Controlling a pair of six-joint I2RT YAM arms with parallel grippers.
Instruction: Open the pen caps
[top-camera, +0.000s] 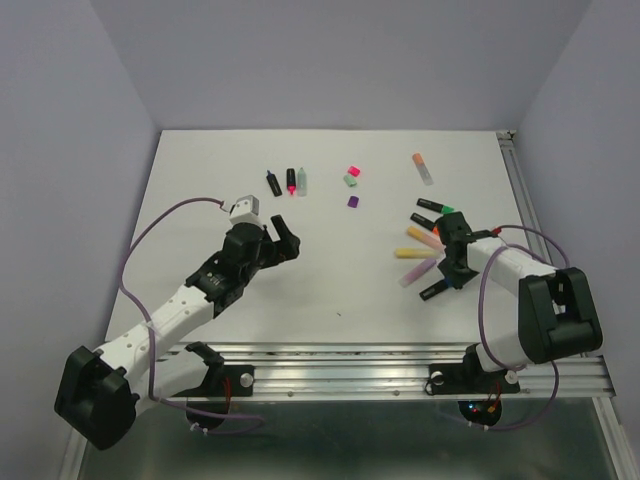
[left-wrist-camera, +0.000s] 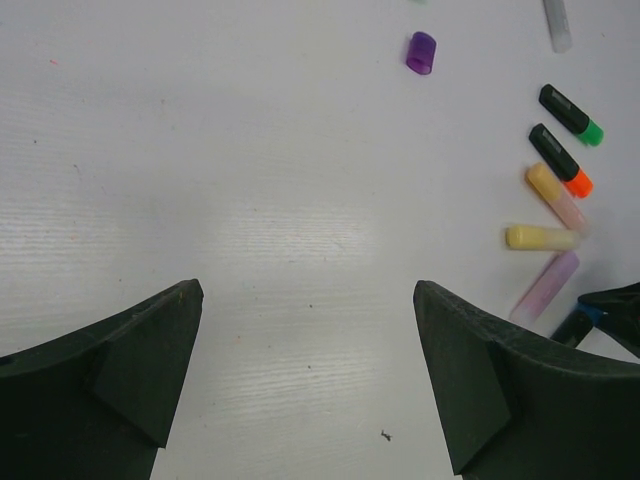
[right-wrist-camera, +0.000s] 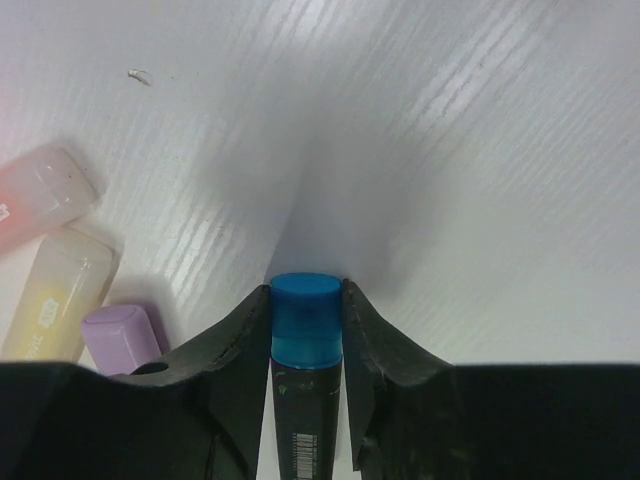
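Next, my left gripper grabs the pen by its black body (right-wrist-camera: 306, 424) and leaves the blue cap (right-wrist-camera: 306, 320) for my right gripper to pull open.
My right gripper (right-wrist-camera: 306, 302) is shut on a black-barrelled pen (right-wrist-camera: 305, 420), its fingers pressing both sides of the blue pen cap (right-wrist-camera: 306, 320). From above, this pen (top-camera: 434, 291) lies at the right of the table under the right gripper (top-camera: 452, 268). A lilac pen (right-wrist-camera: 122, 335), a yellow one (right-wrist-camera: 58, 290) and a pinkish one (right-wrist-camera: 40, 195) lie just left of it. My left gripper (top-camera: 285, 238) hovers open over bare table near the middle, nothing between its fingers (left-wrist-camera: 470, 380). Loose pink (top-camera: 352, 172), green (top-camera: 350, 181) and purple (top-camera: 353, 201) caps lie further back.
Three pens (top-camera: 291, 181) lie side by side at the back left. A pastel orange pen (top-camera: 422, 167) lies at the back right. Two black pens, green-ended (top-camera: 436, 207) and orange-ended (top-camera: 428, 221), lie behind the right gripper. A metal rail (top-camera: 520, 190) borders the table's right edge.
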